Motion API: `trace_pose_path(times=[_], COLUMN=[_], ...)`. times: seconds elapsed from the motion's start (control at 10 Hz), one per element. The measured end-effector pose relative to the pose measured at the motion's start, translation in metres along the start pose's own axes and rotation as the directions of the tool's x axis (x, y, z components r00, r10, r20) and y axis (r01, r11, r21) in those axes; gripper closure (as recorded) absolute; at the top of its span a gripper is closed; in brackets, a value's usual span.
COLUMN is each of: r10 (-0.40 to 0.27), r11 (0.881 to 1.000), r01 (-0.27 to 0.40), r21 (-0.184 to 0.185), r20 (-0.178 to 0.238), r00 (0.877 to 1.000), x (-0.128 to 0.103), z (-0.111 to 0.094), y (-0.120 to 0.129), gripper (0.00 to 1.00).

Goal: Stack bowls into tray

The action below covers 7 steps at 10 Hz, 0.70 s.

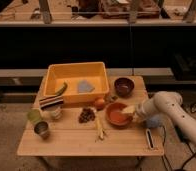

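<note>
I should next grab the orange-red bowl by its rim (129,109) with my gripper, and then I should stack it with the dark brown bowl (124,86) for the tray.
The wide orange-red bowl (117,114) sits on the wooden table (66,142), right of centre. Behind it, near the table's back right corner, stands the smaller dark brown bowl (124,86). The big yellow-orange tray (52,80) takes up the back middle, with a blue-grey pad (85,87) and a green piece (61,89) inside. My gripper (129,111) reaches in from the right on a white arm and sits at the orange-red bowl's right rim, open.
A green cup (34,115) and a small metal cup (42,129) stand front left, beside a striped object (52,102). An orange fruit (99,103), a dark cluster (86,115) and a yellowish strip (100,131) lie mid-table. A white bar (150,138) lies front right.
</note>
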Motion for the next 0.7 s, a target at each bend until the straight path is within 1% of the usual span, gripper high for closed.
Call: trace_pose_path(times=[0.3, 0.4, 0.6, 0.7], r10=[-0.008, -0.012, -0.018, -0.018], r11=[1.000, 1.000, 1.000, 1.000], r01=[0.008, 0.012, 0.018, 0.018], r21=[0.003, 0.003, 0.004, 0.003], r20=[0.027, 0.035, 0.043, 0.045], r00=[1.000, 0.999, 0.999, 0.999], x=[-0.010, -0.012, -0.014, -0.015], z=[0.007, 0.010, 0.014, 0.015], y=[-0.006, -0.009, -0.014, -0.015], gripper=[0.35, 0.43, 0.63, 0.71])
